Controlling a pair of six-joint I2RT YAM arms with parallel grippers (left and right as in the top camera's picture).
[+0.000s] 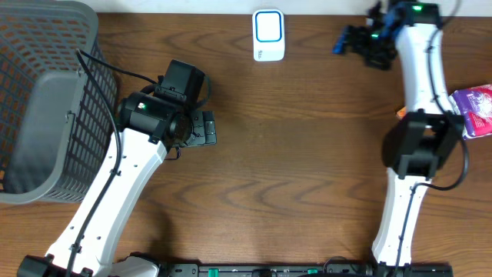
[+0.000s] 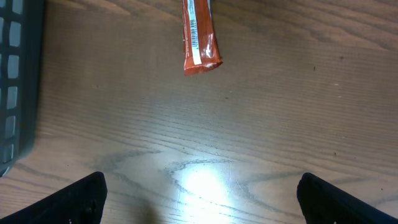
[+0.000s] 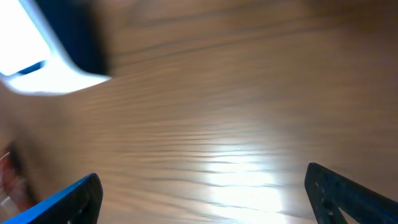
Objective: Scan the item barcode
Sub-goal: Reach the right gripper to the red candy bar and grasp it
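The snack bar wrapper has to show its barcode for scanning, so the robot's right gripper will grab it around its middle and leave both ends sticking out.
An orange-red snack bar wrapper (image 2: 199,37) with a white barcode strip lies on the wooden table, well ahead of my left gripper (image 2: 200,183). That gripper is open with nothing between its fingers. In the overhead view the left gripper (image 1: 201,128) sits left of centre, and the wrapper does not show there. The white and blue scanner (image 1: 268,35) stands at the back edge of the table. My right gripper (image 1: 355,40) is at the back right, to the right of the scanner (image 3: 37,56). It is open and empty, over bare wood (image 3: 202,177).
A grey plastic basket (image 1: 46,100) fills the left side, and its dark wall (image 2: 18,81) shows close on the left of the left wrist view. A purple packet (image 1: 473,108) lies at the right edge beside the right arm.
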